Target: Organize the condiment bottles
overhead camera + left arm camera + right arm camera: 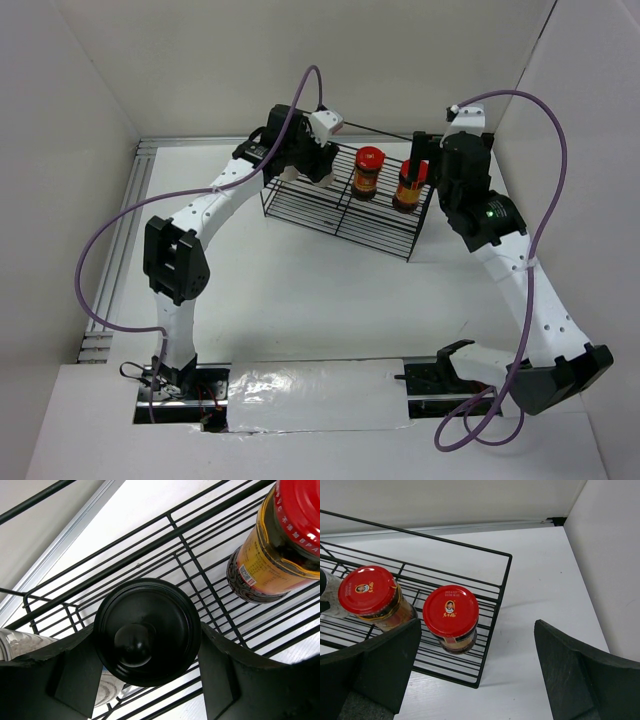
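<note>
The pale bottle is upright between the white cylinder and a jar and would stand in the rack (pixel 330 215), so my left gripper should open now.
A black wire rack (pixel 330 215) stands at the back of the table. Two brown jars with red lids stand in its right part (pixel 369 170) (pixel 408 186). My left gripper (pixel 314 166) reaches down into the rack's left part. In the left wrist view its fingers (pixel 75 667) press both sides of the pale bottle with the black cap (pixel 147 630), seen from above. The white cylinder (pixel 20 642) stands just left of it, mostly hidden. My right gripper (pixel 480 675) is open and empty, above the rack's right end, beside the right jar (pixel 451 611); the other jar (pixel 367 591) is further left.
White walls close in the table on the left, back and right. An aluminium rail (pixel 140 150) runs along the back left edge. The rack's right rim (pixel 495 605) has bare table beyond it up to the right wall. Purple cables loop over both arms.
</note>
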Tool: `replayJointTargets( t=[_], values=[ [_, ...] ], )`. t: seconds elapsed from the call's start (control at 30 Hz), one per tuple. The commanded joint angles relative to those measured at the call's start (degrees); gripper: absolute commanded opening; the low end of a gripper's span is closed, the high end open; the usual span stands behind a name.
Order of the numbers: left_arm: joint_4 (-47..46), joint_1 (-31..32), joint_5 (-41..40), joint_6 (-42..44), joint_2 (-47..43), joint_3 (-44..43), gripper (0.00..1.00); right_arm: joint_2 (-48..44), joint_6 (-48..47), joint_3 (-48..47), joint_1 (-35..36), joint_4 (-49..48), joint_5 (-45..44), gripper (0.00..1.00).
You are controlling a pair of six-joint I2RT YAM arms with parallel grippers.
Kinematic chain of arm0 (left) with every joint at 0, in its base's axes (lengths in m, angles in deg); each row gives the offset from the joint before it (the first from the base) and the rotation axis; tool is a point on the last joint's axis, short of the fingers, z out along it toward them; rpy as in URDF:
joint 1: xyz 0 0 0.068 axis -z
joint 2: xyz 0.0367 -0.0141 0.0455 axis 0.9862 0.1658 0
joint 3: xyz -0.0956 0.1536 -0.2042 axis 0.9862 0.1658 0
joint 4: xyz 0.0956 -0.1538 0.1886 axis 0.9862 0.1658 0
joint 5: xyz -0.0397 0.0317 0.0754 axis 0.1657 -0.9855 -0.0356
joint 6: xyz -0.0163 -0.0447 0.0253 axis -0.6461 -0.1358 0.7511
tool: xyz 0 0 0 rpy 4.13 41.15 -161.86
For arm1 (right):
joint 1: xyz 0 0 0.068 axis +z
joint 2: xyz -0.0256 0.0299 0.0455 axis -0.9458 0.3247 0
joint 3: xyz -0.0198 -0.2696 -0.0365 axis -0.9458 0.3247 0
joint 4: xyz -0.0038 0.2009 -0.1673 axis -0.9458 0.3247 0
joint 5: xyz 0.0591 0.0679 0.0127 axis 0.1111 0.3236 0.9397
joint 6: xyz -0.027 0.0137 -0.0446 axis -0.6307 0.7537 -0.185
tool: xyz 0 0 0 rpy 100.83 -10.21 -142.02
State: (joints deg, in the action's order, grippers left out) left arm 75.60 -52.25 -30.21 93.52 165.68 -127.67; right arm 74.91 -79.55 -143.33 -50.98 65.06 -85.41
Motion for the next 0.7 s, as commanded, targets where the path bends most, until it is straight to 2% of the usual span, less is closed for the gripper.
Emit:
replayJointTargets(
  t=[0.0, 0.23, 0.3, 0.33, 0.37, 0.43, 0.47, 0.53, 0.6, 0.67],
  values=[
    [-3.54, -0.43, -0.26, -1.93, 0.22, -0.45, 0.05, -2.01, 0.40, 0.44, -0.48, -0.23, 0.28, 1.00],
    [-3.72, -0.52, -0.08, -2.98, 0.05, -0.36, 0.05, -2.27, 0.49, 0.53, -0.56, 0.04, 0.37, 1.00],
    [-3.98, -0.61, 0.44, -2.98, 0.05, -0.27, 0.09, -2.18, 0.49, 0.36, -0.48, 0.12, 0.54, 1.00],
    [-3.81, -0.61, 0.79, -2.98, 0.05, -0.53, 0.14, -2.27, 0.49, 0.18, -0.56, 0.12, 0.63, 1.00],
    [-3.46, -0.61, 1.32, -3.07, 0.14, -0.71, 0.34, -2.18, 0.49, 0.27, -0.56, 0.12, 0.72, 1.00],
    [-3.19, -0.61, 1.76, -3.07, -0.04, -0.71, 0.58, -2.36, 0.41, 0.36, -0.56, 0.12, 0.63, 1.00],
    [-3.19, -0.61, 1.85, -3.33, -0.13, -0.71, 0.77, -2.36, 0.40, 0.36, -0.56, 0.21, 0.63, 1.00],
    [-3.19, -0.61, 1.85, -3.16, -0.39, -0.80, 0.94, -2.45, 0.41, 0.44, -0.56, 0.21, 0.63, 1.00],
    [-3.36, -0.61, 1.85, -2.98, -0.74, -1.06, 0.99, -2.45, 0.49, 0.53, -0.56, 0.21, 0.81, 1.00],
    [-3.28, -0.61, 1.85, -2.90, -1.09, -1.59, 0.99, -2.53, 0.67, 0.53, -0.48, 0.13, 0.98, 1.00]
  ],
)
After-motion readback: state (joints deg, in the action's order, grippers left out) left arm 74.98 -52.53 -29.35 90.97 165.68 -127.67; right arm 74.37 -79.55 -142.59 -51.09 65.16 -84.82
